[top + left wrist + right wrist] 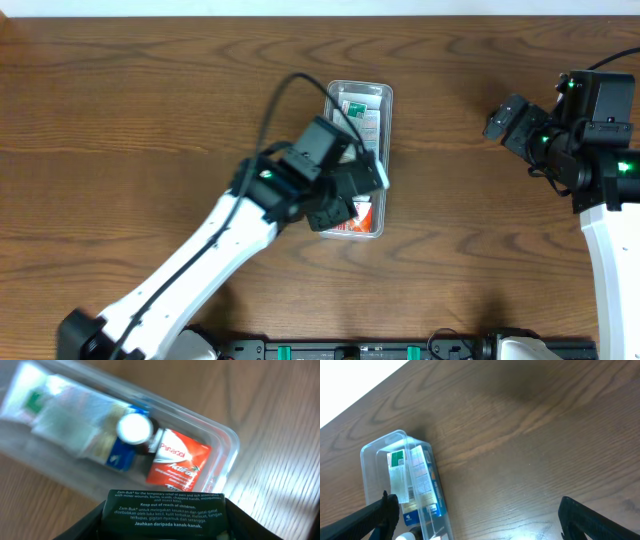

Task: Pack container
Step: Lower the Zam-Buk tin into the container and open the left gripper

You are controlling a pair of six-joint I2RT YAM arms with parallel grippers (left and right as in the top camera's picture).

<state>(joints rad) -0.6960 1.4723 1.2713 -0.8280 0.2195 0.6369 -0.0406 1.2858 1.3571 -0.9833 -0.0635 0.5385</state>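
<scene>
The Zam-Buk box hangs high over the container's side, so it is too early to release it. My left gripper should lower it about 7 cm toward the Panadol box first.
The clear plastic container lies lengthwise at the table's middle; it also shows in the left wrist view and the right wrist view. Inside are a red Panadol box, a white-capped dark bottle, a blue carton and pale packets. My left gripper hovers over the container's near end, shut on a dark green Zam-Buk box. My right gripper is open and empty, held above bare table right of the container.
Brown wooden table all around the container. A black rail with green clips runs along the near edge. The right arm's body stands at the far right.
</scene>
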